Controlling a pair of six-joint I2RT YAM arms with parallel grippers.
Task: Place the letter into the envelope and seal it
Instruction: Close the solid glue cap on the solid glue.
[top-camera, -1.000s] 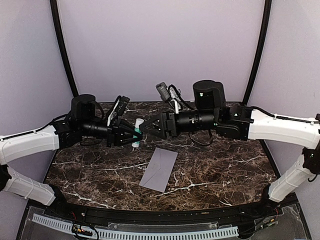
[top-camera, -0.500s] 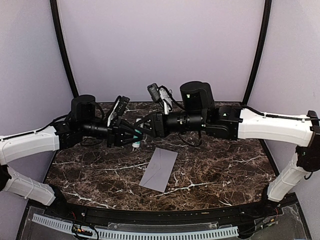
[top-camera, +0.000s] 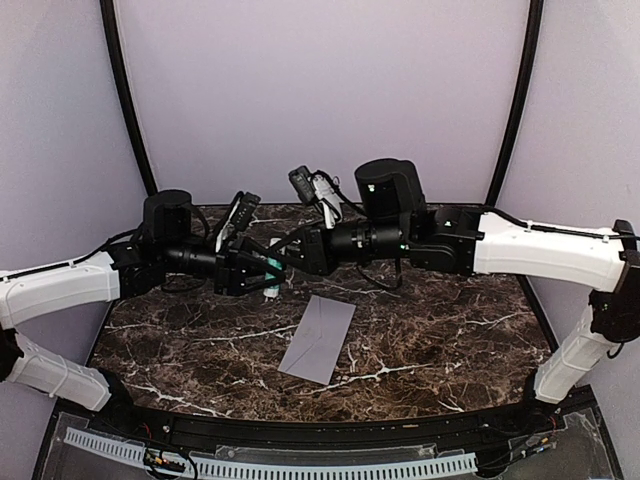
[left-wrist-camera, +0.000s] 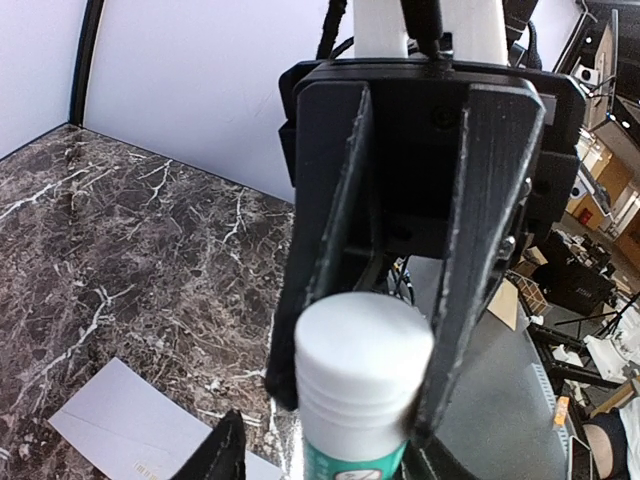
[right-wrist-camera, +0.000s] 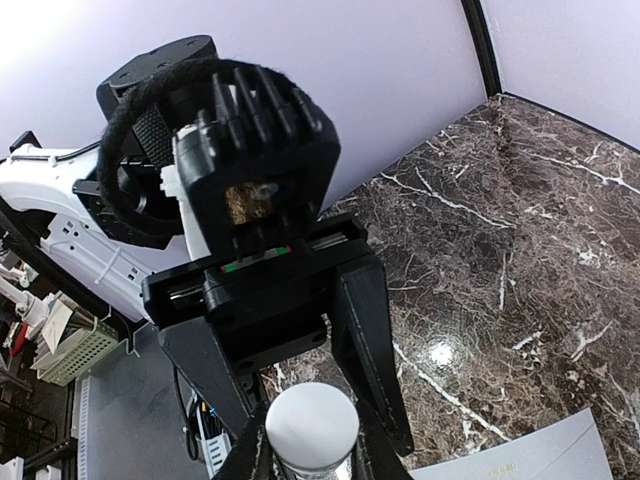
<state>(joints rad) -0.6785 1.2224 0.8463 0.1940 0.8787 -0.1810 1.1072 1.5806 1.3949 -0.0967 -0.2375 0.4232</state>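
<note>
The glue stick is between my left gripper's fingers below its white cap, so I will close my left gripper now. Closing now would hold its teal body.
A glue stick with a white cap and teal body hangs in mid-air between the two grippers. My right gripper is shut on its white cap, with both fingers pressed against the sides. My left gripper faces it, open. Its fingers are spread wide of the stick, and one fingertip shows well to the stick's left. The grey-lavender envelope lies flat on the marble table below, also seen as the envelope and the envelope. The letter is out of view.
The dark marble table stretches right of the envelope. Curved black poles and pale lavender walls close in the back and sides. A perforated white rail runs along the near edge.
My right arm moved left and its jaws closed on the glue stick's cap. My left jaws, which held the stick, have spread apart. The envelope has not moved.
</note>
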